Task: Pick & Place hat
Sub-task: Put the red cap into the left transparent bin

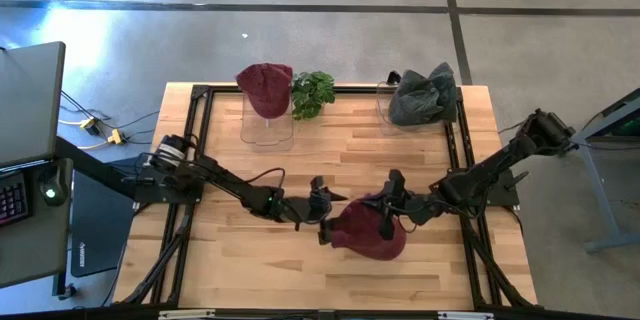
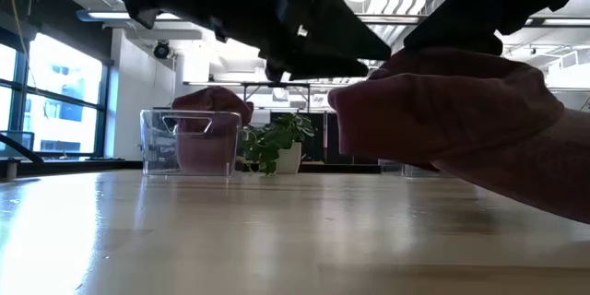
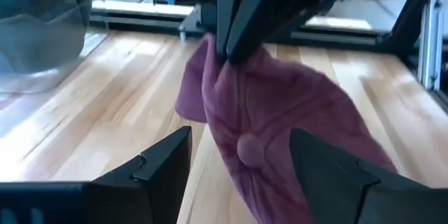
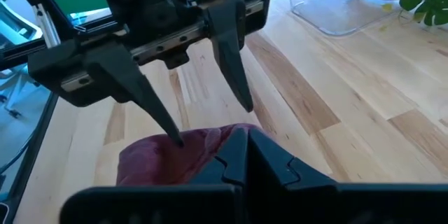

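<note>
The left gripper grabs the maroon hat by its top around the top button [image 1: 342, 224] [image 3: 250, 150] next, to place it with its match in the clear bin.
A maroon hat [image 1: 368, 232] is at the table's near middle. My right gripper [image 1: 389, 210] is shut on it; this also shows in the right wrist view [image 4: 241, 138]. My left gripper [image 1: 323, 208] is open, level with the hat on its left. In the left wrist view the hat's crown with its top button [image 3: 250, 150] lies between the left gripper's spread fingers [image 3: 239, 140]. I cannot tell whether those fingers touch the hat. In the low view the hat [image 2: 461, 115] is tilted, its left part clear of the table. My right gripper pinches a bunched edge of the maroon hat's cloth [image 3: 215, 63] between its two shut fingers [image 3: 241, 21]. The fingers come slanting down from the table's right. The hat hangs tilted below them, with the button turned toward my left gripper. Its lower part runs out of the frames.
At the far edge a second maroon hat [image 1: 265, 88] sits in a clear bin and a grey hat [image 1: 423, 95] in another. A small green plant [image 1: 313, 92] stands between them. Bare wood lies between these and the grippers. A dark frame [image 1: 205, 95] rims the table.
</note>
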`<action>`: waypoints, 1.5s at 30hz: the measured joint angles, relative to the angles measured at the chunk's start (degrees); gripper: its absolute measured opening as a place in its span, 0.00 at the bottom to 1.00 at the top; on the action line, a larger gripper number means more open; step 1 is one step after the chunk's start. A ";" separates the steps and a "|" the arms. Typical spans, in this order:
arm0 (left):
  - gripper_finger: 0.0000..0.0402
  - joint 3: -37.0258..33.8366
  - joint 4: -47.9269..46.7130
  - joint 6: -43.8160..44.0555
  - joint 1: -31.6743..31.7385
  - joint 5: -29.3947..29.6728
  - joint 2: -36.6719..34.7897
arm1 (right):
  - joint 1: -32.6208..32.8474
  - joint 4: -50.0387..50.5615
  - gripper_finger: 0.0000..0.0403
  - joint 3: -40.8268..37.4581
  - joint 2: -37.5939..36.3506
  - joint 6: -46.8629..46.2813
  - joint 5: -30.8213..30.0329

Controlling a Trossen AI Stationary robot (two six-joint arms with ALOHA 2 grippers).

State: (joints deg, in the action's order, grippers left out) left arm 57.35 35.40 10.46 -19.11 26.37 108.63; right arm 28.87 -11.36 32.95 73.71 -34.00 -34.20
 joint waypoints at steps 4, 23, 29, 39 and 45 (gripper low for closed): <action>0.54 0.79 1.06 -0.15 0.04 -0.13 0.34 | 0.73 -0.08 0.01 0.00 0.00 0.00 -0.30; 0.40 16.25 -18.50 0.22 1.09 -3.76 8.70 | 2.06 -1.07 0.01 -0.02 0.04 0.21 -0.91; 0.31 18.80 -22.38 0.09 1.11 -4.34 8.46 | 2.07 -1.52 0.01 -0.02 0.04 1.06 -0.50; 0.04 18.61 -22.57 -2.71 0.76 -13.01 8.58 | 2.08 -1.55 0.05 -0.02 -0.01 4.70 2.66; 0.01 18.59 -27.90 -2.84 -0.27 -16.93 4.11 | 2.59 -0.96 0.28 -0.02 -4.56 8.79 8.06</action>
State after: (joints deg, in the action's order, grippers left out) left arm 75.94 7.50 7.62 -19.38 9.43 112.74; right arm 31.46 -12.32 32.93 69.15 -25.21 -26.13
